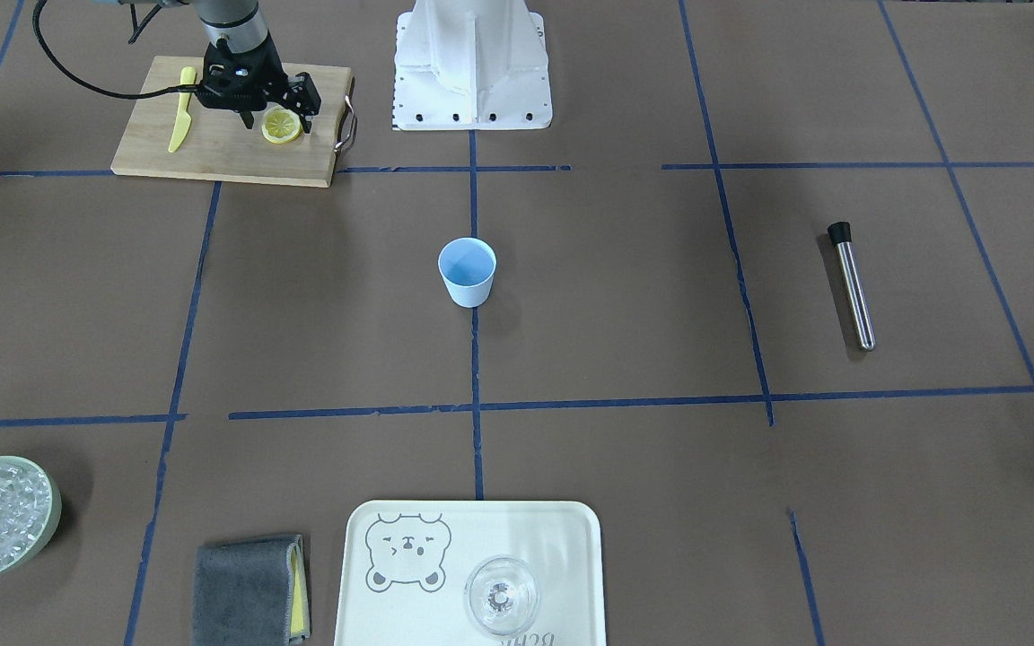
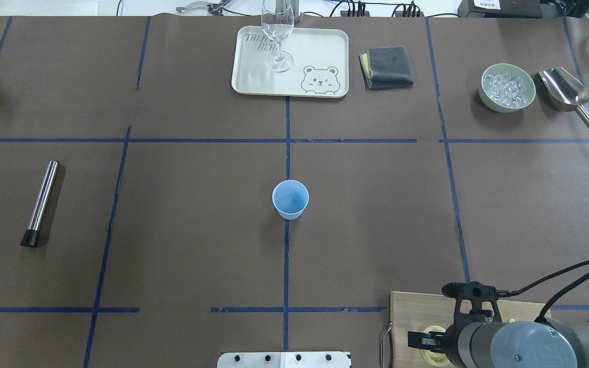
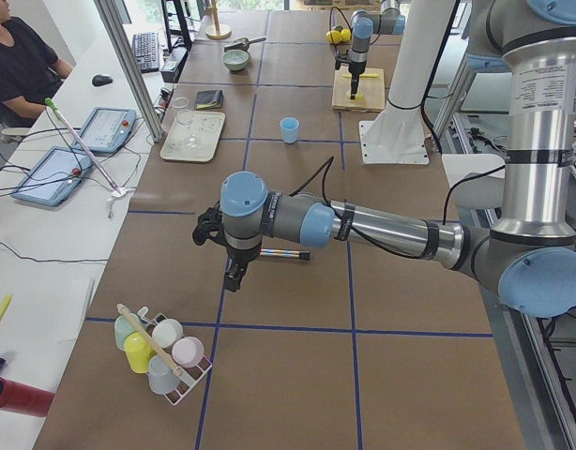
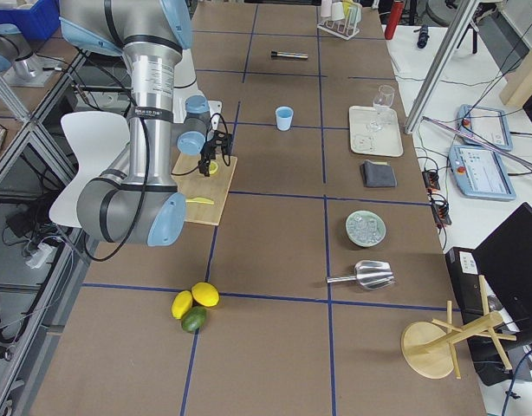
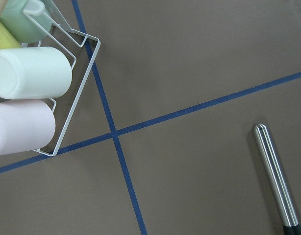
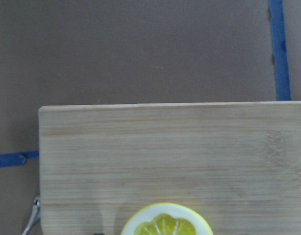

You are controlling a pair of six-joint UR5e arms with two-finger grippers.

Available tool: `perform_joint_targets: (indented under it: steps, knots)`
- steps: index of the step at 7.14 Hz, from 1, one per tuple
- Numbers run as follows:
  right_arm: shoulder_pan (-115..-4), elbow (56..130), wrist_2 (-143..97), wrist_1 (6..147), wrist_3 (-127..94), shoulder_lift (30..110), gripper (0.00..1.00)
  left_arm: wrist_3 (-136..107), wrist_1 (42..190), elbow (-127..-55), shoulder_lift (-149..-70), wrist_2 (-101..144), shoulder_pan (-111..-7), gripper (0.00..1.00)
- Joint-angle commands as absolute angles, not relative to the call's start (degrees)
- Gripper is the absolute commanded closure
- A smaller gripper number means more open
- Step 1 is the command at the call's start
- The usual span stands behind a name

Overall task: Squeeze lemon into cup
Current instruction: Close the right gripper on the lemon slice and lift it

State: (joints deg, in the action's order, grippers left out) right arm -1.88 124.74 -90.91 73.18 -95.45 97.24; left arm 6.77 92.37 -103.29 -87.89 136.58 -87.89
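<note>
The robot's right gripper will next grab the lemon slice by the opposite sides of its rind (image 1: 300, 127), because the slice lies flat with its cut side (image 1: 281, 125) up.
The lemon (image 1: 282, 126) is a thin slice lying flat on a wooden cutting board (image 1: 230, 148) at the robot's right. My right gripper (image 1: 279, 112) hangs just over it, open, with a dark finger on either side of the slice. The right wrist view shows the top of the lemon (image 6: 166, 224) at its lower edge, on the board (image 6: 165, 156). The light-blue cup (image 1: 467, 269) stands upright and apart at mid-table (image 2: 290, 198). My left gripper (image 3: 234, 270) shows only in the exterior left view, near a steel rod; I cannot tell its state.
A yellow knife (image 1: 181, 108) lies on the board's other side. A steel rod (image 2: 41, 202) lies at the robot's left, by a wire rack of cups (image 5: 28, 88). Far side: tray (image 2: 253, 71) with a glass (image 2: 277, 36), grey cloth (image 2: 387, 66), ice bowl (image 2: 507, 87), scoop (image 2: 568, 94).
</note>
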Motion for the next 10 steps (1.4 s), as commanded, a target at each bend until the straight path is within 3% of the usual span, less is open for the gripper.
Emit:
perform_joint_targets:
  steps: [1,5,10]
  knots:
    - [-1.9,124.7,-90.9,73.2,-95.4,97.2,0.21,6.8,92.4,-103.4,-87.9,136.6,-87.9,0.0]
    - [-2.5,125.3,-90.9,73.1,-95.4,97.1,0.37,6.8,92.4,-103.4,-87.7,136.7,-88.0,0.0]
    - [-4.3,126.1,-91.1,73.1,-95.4,97.5,0.37,6.8,92.3,-103.4,-87.7,138.0,-88.0,0.0]
